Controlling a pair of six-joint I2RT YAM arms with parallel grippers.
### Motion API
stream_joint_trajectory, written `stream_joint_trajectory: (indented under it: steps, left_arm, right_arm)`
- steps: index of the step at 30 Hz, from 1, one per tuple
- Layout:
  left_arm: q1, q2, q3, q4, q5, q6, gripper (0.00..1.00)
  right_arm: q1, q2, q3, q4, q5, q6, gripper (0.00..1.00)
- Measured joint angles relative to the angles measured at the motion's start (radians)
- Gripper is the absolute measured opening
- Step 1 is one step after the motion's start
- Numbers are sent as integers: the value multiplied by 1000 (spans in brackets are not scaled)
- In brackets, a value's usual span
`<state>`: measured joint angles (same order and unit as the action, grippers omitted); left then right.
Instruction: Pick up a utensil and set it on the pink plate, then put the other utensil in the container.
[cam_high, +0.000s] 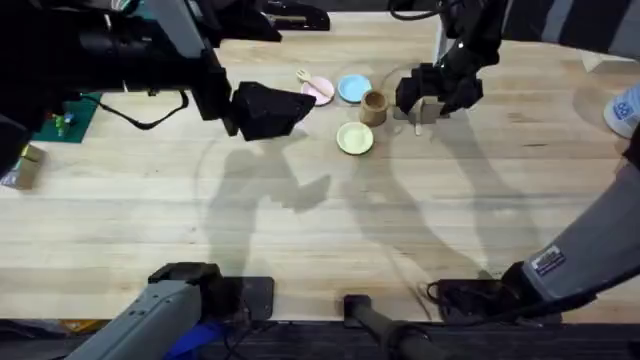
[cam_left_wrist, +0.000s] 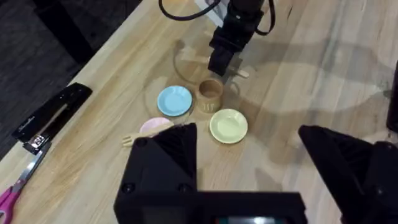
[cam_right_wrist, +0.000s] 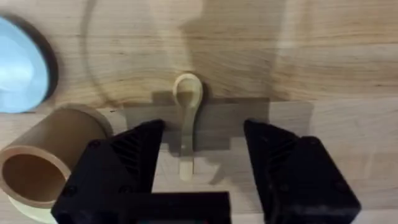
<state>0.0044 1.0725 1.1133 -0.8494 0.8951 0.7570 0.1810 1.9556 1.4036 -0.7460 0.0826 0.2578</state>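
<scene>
The spoon needs to go in the brown wooden container. I should grab it next by its handle with my right gripper.
The pink plate sits at the left of a cluster of small plates. The slim wooden utensil lies across it, its forked end sticking off the rim. My left gripper hovers open and empty just left of that plate. The brown wooden container stands upright at the right edge of the cluster. The other utensil, a small spoon, lies flat on the table right of the container. My right gripper is open, low over the spoon, one finger on each side of its handle.
A light blue plate lies beside the pink one and a pale yellow plate nearer the bases. A black stapler and pink-handled scissors lie off to the left. Bare wood fills the near half of the table.
</scene>
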Motion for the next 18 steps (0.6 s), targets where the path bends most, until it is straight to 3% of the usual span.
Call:
stream_joint_trajectory:
  steps: [8,18]
  left_arm:
    - [0,0,0,0,0,0,993]
    - [0,0,0,0,0,0,993]
  right_arm:
    - [0,0,0,-4,1,0,559]
    - [0,0,0,-6,3,0,383]
